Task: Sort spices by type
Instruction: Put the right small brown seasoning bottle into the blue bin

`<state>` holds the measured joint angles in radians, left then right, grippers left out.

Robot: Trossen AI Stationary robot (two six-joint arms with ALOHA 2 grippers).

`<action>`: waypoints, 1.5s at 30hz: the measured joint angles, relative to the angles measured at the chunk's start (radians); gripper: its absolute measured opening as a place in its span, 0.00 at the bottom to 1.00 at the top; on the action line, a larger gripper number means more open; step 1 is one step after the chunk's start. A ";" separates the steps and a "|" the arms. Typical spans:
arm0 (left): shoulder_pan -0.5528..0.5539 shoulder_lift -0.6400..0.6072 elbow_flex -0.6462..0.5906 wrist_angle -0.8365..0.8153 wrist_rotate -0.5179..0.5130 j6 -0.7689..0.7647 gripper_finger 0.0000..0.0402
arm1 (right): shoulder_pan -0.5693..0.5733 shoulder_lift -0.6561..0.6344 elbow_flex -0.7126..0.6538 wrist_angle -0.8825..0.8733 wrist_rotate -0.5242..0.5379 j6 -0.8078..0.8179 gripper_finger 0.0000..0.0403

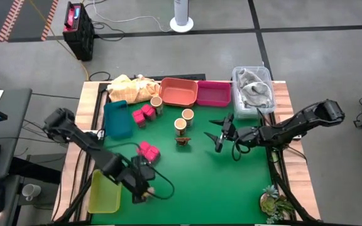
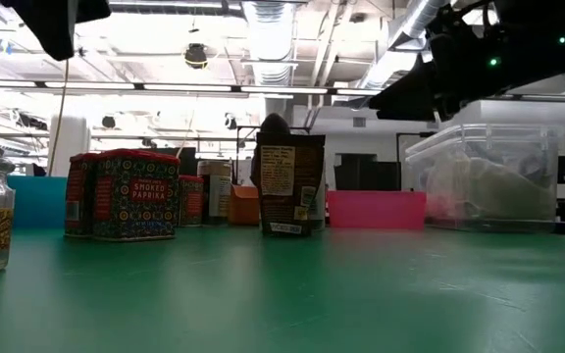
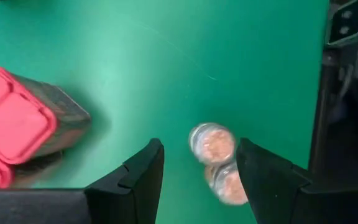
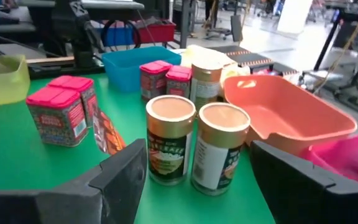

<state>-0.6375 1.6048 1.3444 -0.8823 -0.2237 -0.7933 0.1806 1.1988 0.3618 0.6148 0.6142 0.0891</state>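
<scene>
I should sort a small shaker into the teal tray, so my left gripper picks it up next by its glass body (image 3: 211,144).
My left gripper (image 1: 143,190) is open near the table's front edge. Its fingers are still well above two small glass jars with cork lids (image 3: 211,142) that stand on the green mat. Two pink-red boxes (image 3: 14,121) stand close by, and others (image 1: 143,114) stand beside the teal tray (image 1: 117,119). My right gripper (image 1: 220,133) is open and empty above mid-table, facing two tan round jars (image 4: 169,146) and a brown packet (image 4: 107,134). A third jar (image 1: 156,102) stands by the orange tray (image 1: 178,91).
A magenta tray (image 1: 213,93) and a clear bin (image 1: 253,91) holding cloth stand at the back right. A pale yellow cloth (image 1: 131,88) lies at the back left. A yellow-green tray (image 1: 104,191) lies at the front left, and a small plant (image 1: 272,202) at the front right.
</scene>
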 joint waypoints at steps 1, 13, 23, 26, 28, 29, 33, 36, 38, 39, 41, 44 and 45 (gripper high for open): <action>-0.003 0.029 0.025 -0.005 -0.002 -0.028 0.47 | 0.000 0.000 0.000 -0.010 0.001 0.014 0.78; 0.017 0.228 0.194 -0.116 0.007 -0.247 0.58 | -0.008 0.000 0.000 -0.017 0.001 -0.016 0.78; 0.015 0.290 0.191 -0.098 0.082 -0.292 0.70 | -0.008 0.000 0.000 -0.036 0.001 -0.019 0.78; 0.008 0.299 0.190 -0.099 0.081 -0.273 0.71 | -0.008 0.000 0.000 -0.041 0.001 -0.019 0.78; 0.007 0.309 0.190 -0.102 0.081 -0.262 0.71 | -0.008 0.000 0.000 -0.042 0.001 -0.018 0.78; 0.006 0.313 0.190 -0.113 0.077 -0.259 0.71 | -0.008 0.000 0.000 -0.043 0.001 -0.018 0.78; 0.003 0.326 0.189 -0.164 0.064 -0.252 0.71 | -0.004 0.000 0.000 -0.056 -0.001 -0.010 0.78; 0.001 0.334 0.186 -0.165 0.063 -0.241 0.71 | -0.004 0.000 0.000 -0.074 -0.002 0.013 0.78; 0.000 0.339 0.172 -0.146 0.068 -0.235 0.71 | -0.004 0.000 0.000 -0.091 -0.003 0.024 0.78; -0.002 0.341 0.163 -0.140 0.075 -0.226 0.71 | -0.004 0.000 0.000 -0.094 -0.003 0.028 0.78; -0.003 0.344 0.143 -0.123 0.107 -0.220 0.71 | -0.004 0.000 0.000 -0.100 -0.003 0.041 0.78; -0.003 0.345 0.125 -0.120 0.128 -0.215 0.71 | -0.003 0.000 0.000 -0.112 -0.003 0.046 0.78; -0.003 0.345 0.123 -0.119 0.137 -0.213 0.71 | -0.001 0.000 0.000 -0.113 -0.004 0.048 0.78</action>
<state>-0.6403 1.9495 1.4674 -1.0016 -0.0869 -1.0065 0.1792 1.1992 0.3618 0.5018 0.6106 0.1376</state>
